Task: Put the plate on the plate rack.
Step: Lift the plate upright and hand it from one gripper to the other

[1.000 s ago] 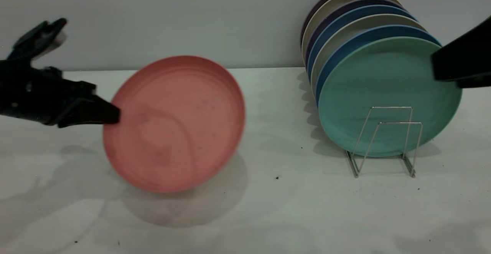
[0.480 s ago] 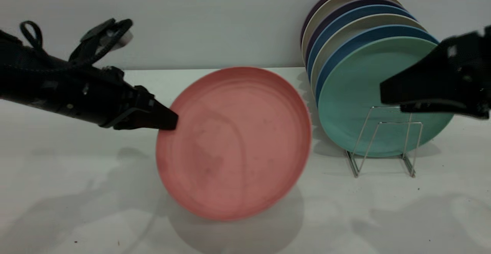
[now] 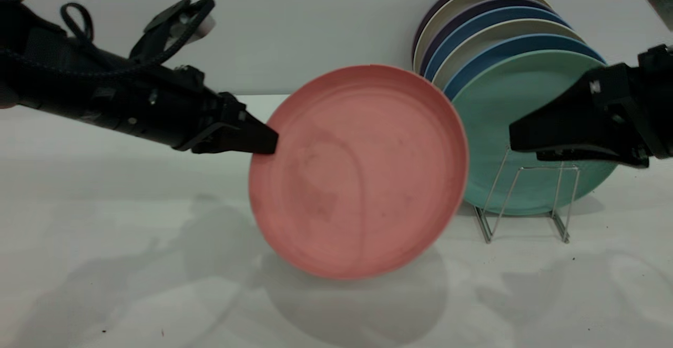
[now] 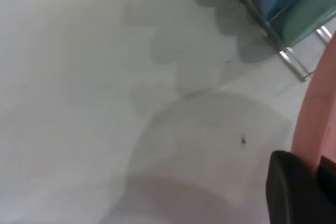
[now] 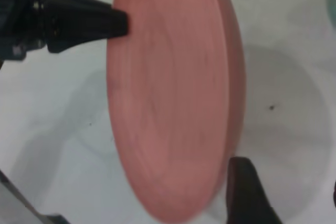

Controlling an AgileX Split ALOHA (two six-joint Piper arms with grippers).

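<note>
My right gripper should grab the salmon-pink plate next by its free rim [image 3: 465,152] to put the plate on the plate rack [image 3: 526,201].
The salmon-pink plate [image 3: 363,172] hangs nearly upright over the table, its hollow face toward the exterior camera. My left gripper [image 3: 265,143] is shut on its left rim; in the left wrist view the plate's edge [image 4: 320,108] runs between the dark fingers [image 4: 289,187]. The plate's right edge overlaps the teal plate [image 3: 531,127] in the exterior view. The silver wire plate rack [image 3: 526,201] stands just right of it. My right gripper [image 3: 518,140] hovers open in front of the teal plate. Its one finger [image 5: 247,192] is close to the pink plate [image 5: 173,93] without touching.
Several plates in blue, beige and dark purple [image 3: 473,17] stand on edge in the rack behind the teal one, against the back wall. Two wire loops [image 3: 547,172] at the rack's front hold nothing. The rack's base wire [image 4: 294,59] shows in the left wrist view.
My left arm has carried the pink plate rightward and slightly up, until it overlaps the teal plate. My right gripper has come in from the right, in front of the teal plate.
</note>
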